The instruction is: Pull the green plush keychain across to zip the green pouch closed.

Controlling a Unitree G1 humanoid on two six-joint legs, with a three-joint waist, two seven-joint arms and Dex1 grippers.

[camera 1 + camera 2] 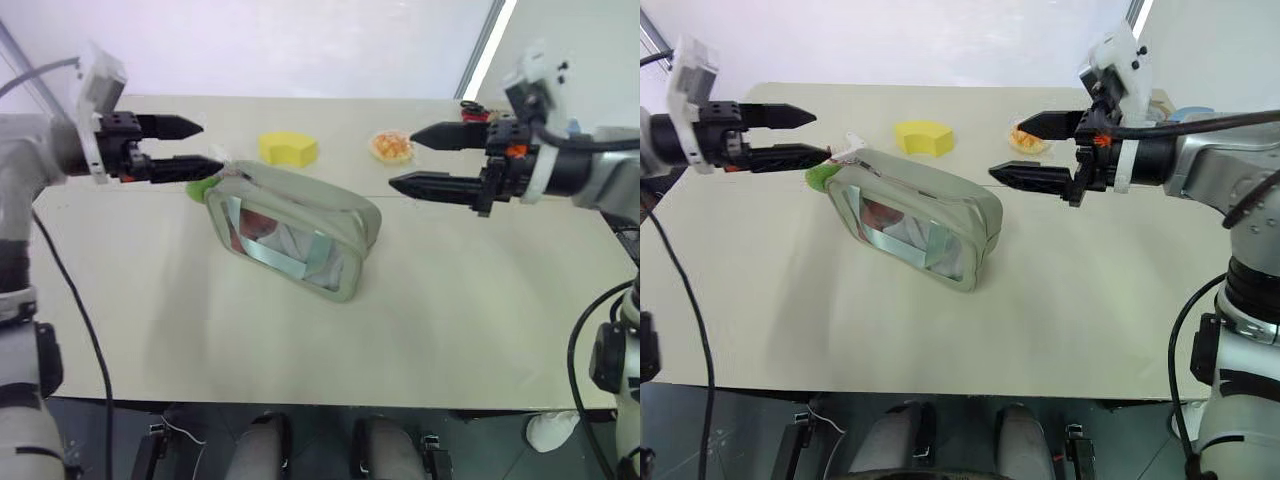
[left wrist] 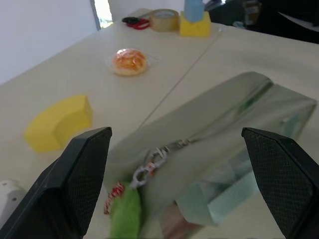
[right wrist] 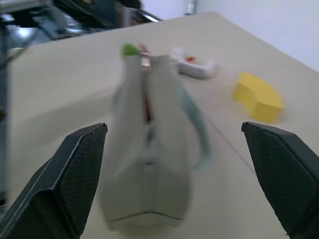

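Observation:
My right gripper grabs the top edge of the green pouch (image 1: 295,235) at the pouch's end opposite the keychain next, to steady the pouch while its zipper closes.
The green pouch (image 1: 295,235) stands on its long edge in the middle of the table, clear window facing me, zipper along its top. The green plush keychain (image 1: 203,189) hangs off the zipper pull (image 2: 158,155) at the pouch's left end and rests on the table. My left gripper (image 1: 210,147) hovers open just above and left of the keychain, touching nothing. My right gripper (image 1: 401,158) is open too, in the air off the pouch's right end, a little apart from it. From the right wrist the zipper line (image 3: 146,104) runs away toward the keychain (image 3: 130,49).
A yellow sponge wedge (image 1: 288,149) and a round orange-topped item (image 1: 391,147) lie behind the pouch. A small white object (image 3: 194,66) sits near the keychain end. A tape roll (image 2: 164,20), scissors (image 2: 134,21) and a yellow block (image 2: 195,25) stand at the far right.

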